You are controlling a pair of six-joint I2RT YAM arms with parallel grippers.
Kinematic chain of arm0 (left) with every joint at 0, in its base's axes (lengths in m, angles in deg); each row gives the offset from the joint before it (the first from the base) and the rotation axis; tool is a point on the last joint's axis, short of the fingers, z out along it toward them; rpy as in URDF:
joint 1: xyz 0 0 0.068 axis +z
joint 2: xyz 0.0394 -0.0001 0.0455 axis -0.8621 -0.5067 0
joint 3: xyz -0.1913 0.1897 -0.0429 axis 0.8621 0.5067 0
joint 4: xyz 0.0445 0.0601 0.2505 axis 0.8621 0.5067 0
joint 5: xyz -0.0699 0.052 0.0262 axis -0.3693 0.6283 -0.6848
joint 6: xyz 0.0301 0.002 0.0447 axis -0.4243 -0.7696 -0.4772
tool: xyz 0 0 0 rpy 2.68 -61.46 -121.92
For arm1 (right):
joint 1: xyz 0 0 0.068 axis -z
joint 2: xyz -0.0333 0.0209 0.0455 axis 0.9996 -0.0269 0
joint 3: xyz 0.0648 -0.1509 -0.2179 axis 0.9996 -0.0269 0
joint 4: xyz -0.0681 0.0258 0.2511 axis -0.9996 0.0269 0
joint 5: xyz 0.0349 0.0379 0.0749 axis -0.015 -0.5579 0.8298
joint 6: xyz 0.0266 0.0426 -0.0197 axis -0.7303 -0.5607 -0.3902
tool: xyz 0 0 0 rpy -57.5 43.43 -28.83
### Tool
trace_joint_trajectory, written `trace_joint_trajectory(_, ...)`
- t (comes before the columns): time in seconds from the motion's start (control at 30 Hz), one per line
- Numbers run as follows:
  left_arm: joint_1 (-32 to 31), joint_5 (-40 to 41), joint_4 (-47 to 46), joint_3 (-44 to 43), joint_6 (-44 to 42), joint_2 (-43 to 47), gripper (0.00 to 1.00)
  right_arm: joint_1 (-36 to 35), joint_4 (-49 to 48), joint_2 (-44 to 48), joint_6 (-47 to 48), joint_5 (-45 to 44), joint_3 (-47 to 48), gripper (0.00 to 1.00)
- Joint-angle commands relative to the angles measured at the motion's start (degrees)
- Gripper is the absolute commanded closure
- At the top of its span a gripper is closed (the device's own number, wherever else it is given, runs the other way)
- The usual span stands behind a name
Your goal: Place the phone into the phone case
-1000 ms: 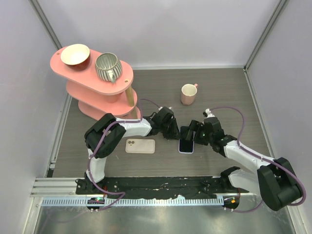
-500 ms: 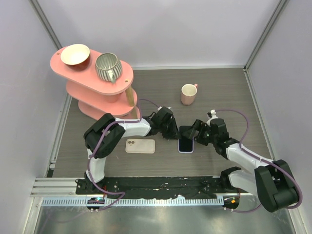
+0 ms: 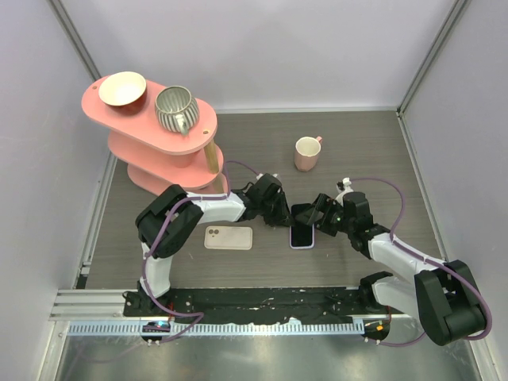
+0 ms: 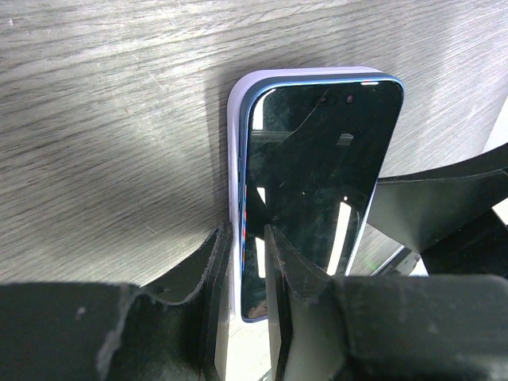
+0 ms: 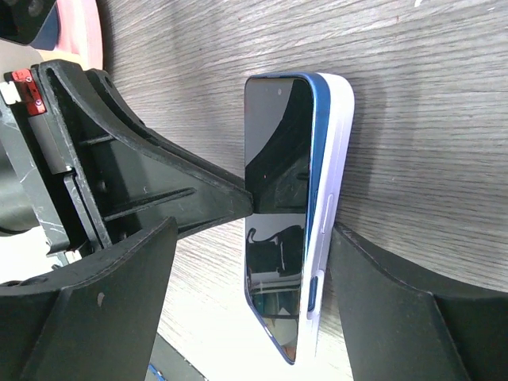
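The case's long edge (image 3: 313,225) lies between my right gripper's fingers, one level with the case's outer side, so my right gripper closes on the case next.
The phone (image 3: 302,235), blue-edged with a dark screen up, lies in the lilac-white phone case (image 3: 291,239) on the table's middle. In the right wrist view the phone (image 5: 274,151) sits tilted, one long edge raised above the case (image 5: 340,143). My left gripper (image 3: 279,216) is shut on the case's left long edge; in the left wrist view (image 4: 248,238) its fingers pinch the case wall (image 4: 235,143) and the phone's rim (image 4: 317,159). My right gripper (image 3: 314,216) is open and straddles phone and case (image 5: 254,238), one finger (image 5: 373,286) against the case's side.
A beige phone (image 3: 228,237) lies back up left of the case. A pink mug (image 3: 306,153) stands behind. A pink tiered shelf (image 3: 205,125) at the back left holds a bowl (image 3: 121,89) and a ribbed pot (image 3: 176,109). Walls close in on both sides.
My right gripper has drawn back a little to the right but is still over the phone's top end. The phone and case have shifted slightly. The left gripper has stayed on the case edge.
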Motion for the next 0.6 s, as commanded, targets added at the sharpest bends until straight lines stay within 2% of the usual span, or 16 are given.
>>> trace_joint_trajectory(0.0, -1.9, -0.5, -0.1, 0.6, -0.4, -1.2, 0.76, -1.3, -0.6, 1.8, 1.1, 6.3, 4.2, 0.21)
trace_joint_trajectory(0.03, -1.9, -0.4, -0.1, 0.6, -0.4, -1.2, 0.76, -1.0, -0.4, 2.0, 1.1, 6.3, 4.0, 0.23)
trace_joint_trajectory(0.13, -1.9, -0.5, -0.1, 0.6, -0.4, -1.1, 0.76, -0.9, -0.5, 1.7, 1.5, 6.4, 3.5, 0.36)
trace_joint_trajectory(0.33, -1.9, -0.5, -0.1, 0.5, -0.7, -0.8, 0.76, -1.0, -2.5, 0.3, 1.6, 7.5, 2.9, 0.47)
trace_joint_trajectory(0.5, -1.9, -0.5, -0.1, 0.8, -0.6, -0.9, 0.76, -1.0, -4.1, -0.5, 1.4, 8.7, 2.9, 0.50)
trace_joint_trajectory(0.57, -1.9, -0.5, -0.1, 0.8, -0.7, -0.6, 0.76, -1.0, -3.6, -0.7, 1.6, 8.2, 3.2, 0.47)
